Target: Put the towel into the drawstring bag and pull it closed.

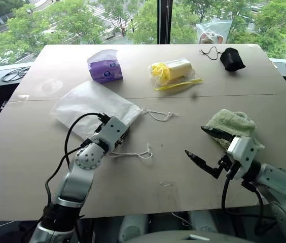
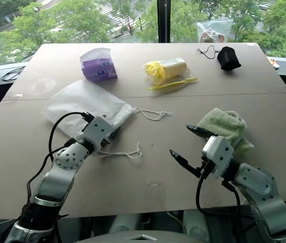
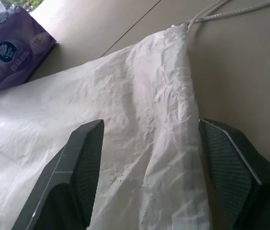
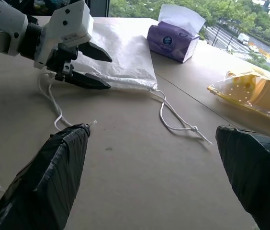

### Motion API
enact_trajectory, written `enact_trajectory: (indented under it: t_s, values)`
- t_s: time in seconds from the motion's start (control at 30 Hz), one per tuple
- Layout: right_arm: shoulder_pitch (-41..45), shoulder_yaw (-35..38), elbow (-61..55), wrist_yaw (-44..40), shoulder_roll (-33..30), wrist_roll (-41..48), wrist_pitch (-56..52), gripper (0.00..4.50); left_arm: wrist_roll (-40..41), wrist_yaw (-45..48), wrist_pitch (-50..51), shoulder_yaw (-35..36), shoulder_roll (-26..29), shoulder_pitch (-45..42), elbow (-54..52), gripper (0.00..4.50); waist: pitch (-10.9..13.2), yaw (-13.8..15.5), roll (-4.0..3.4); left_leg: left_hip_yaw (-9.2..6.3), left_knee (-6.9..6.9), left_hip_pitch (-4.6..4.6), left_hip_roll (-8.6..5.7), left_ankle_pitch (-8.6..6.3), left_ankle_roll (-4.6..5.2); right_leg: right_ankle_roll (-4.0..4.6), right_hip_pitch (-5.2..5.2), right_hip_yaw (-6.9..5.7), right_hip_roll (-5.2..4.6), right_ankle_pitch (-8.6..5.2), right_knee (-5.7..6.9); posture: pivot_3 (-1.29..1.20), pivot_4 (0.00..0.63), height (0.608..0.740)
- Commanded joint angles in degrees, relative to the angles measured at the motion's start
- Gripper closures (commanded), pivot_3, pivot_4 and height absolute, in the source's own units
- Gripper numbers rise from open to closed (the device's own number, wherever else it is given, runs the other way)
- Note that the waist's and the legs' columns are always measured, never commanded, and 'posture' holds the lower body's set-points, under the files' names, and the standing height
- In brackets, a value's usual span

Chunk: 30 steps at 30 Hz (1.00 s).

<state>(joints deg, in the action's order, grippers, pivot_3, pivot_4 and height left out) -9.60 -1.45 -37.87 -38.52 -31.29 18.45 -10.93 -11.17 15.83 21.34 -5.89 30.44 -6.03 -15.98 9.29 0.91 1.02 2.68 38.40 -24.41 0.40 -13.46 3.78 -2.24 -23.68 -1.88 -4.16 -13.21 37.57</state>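
Observation:
My left gripper should next grab the bag's crumpled opening edge (image 1: 129,123) where the fabric puckers up, as the body of the drawstring bag (image 1: 90,104) lies flat on the tabletop.
The white drawstring bag (image 1: 90,104) lies flat on the table's left half, its mouth toward the middle and its white cords (image 1: 158,115) trailing out. My left gripper (image 3: 151,124) is open and low over the bag's mouth end, one finger on each side of the crumpled fabric, not clamped on it. In the right wrist view the same left gripper (image 4: 110,73) stands at the bag's edge with its jaws apart. The light green towel (image 1: 231,126) sits bunched on the right half of the table. My right gripper (image 1: 194,140) is open just left of the towel and holds nothing.
At the far side of the table (image 1: 153,172) stand a purple tissue pack (image 1: 105,67), a clear bag of yellow items (image 1: 173,71) and a black pouch with a cord (image 1: 231,58). Another clear plastic bag (image 1: 211,31) leans at the far edge by the window.

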Motion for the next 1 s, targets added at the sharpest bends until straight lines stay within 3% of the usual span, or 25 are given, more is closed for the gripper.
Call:
enact_trajectory:
  t_s: [0.03, 0.3, 0.67, 0.73, 0.8, 0.83, 0.9, 0.97, 1.0]
  values:
    - [0.4, 1.3, -0.9, -0.4, -0.5, 0.7, 0.9, 0.0, -1.7, -2.1, -3.6, 1.2, -0.5, -0.1, 0.4, 1.31, 0.0, 0.0, 0.0, 0.01, 0.0, 0.0, 0.0, 0.0, 0.0, 0.0, 0.0, 0.0, -0.01, 0.0, 0.0, 0.0, 0.15, 0.74]
    - [-0.3, 1.5, -1.5, 0.3, -0.5, 0.2, 1.0, 0.0, -4.3, -5.0, -9.4, 3.0, -0.8, 0.8, 0.9, 1.31, 0.0, 0.0, 0.0, 0.0, -0.01, 0.01, 0.0, 0.0, 0.0, 0.04, -0.01, 0.0, -0.08, -0.02, 0.0, 0.0, 0.15, 0.74]
    - [0.6, 1.2, -1.1, 1.6, -0.4, -0.4, -0.6, 0.0, -8.5, -5.3, -7.6, 2.6, -0.7, 0.1, 4.5, 1.31, 0.0, 0.0, 0.0, 0.0, -0.01, 0.0, 0.0, -0.01, -0.01, 0.07, -0.01, 0.0, -0.11, -0.03, 0.0, 0.0, 0.15, 0.74]
    - [1.3, 1.5, -0.8, 5.2, 0.4, -4.2, -0.6, 0.0, -6.8, -4.1, -7.5, 3.0, -1.3, -0.7, 5.1, 1.54, 0.0, 0.0, 0.0, 0.0, -0.01, 0.0, 0.0, -0.01, -0.01, 0.08, -0.01, -0.01, -0.12, -0.03, 0.0, 0.0, 0.15, 0.74]
    - [2.3, 1.5, -0.8, 6.8, 0.4, -4.6, -3.6, 0.0, -4.2, -2.1, -7.0, 4.1, -1.7, -1.2, 5.3, 2.31, 0.0, 0.0, 0.0, 0.0, -0.01, 0.0, 0.0, -0.01, -0.01, 0.08, -0.01, -0.02, -0.12, -0.03, 0.01, 0.0, 0.15, 0.74]
    - [2.8, 1.4, -1.0, 6.8, 0.2, -4.2, -5.1, 0.0, -3.1, -1.3, -6.7, 4.7, -1.7, -1.2, 5.3, 2.41, 0.0, 0.0, 0.0, 0.0, -0.01, 0.0, 0.0, -0.01, -0.01, 0.09, -0.02, -0.01, -0.14, -0.03, 0.01, 0.0, 0.15, 0.74]
    - [4.7, 4.1, -2.5, 7.9, -0.8, 2.0, -15.2, 0.0, 5.2, 3.3, -2.0, 8.3, -3.6, -1.9, 4.8, 3.46, 0.0, 0.0, -0.01, 0.0, -0.01, -0.01, 0.0, -0.01, -0.02, 0.1, -0.02, -0.01, -0.15, -0.04, 0.0, 0.0, 0.15, 0.74]
    - [7.8, 9.2, -1.6, 10.9, -1.0, 4.8, -22.1, 0.0, 18.9, 9.5, 9.3, 14.3, -6.5, -3.8, 3.3, 4.39, 0.0, -0.1, 0.0, 0.0, 0.0, -0.02, 0.0, -0.01, -0.01, 0.1, -0.03, -0.02, -0.16, -0.03, 0.01, 0.0, 0.15, 0.74]
    - [8.5, 11.2, -1.1, 10.3, -2.6, 5.9, -24.3, 0.0, 24.3, 12.2, 13.7, 16.7, -6.8, -4.9, 2.5, 4.48, 0.0, -0.1, 0.0, -0.01, 0.01, -0.05, 0.0, 0.0, -0.01, 0.1, -0.04, -0.04, -0.17, -0.02, 0.03, 0.0, 0.15, 0.74]
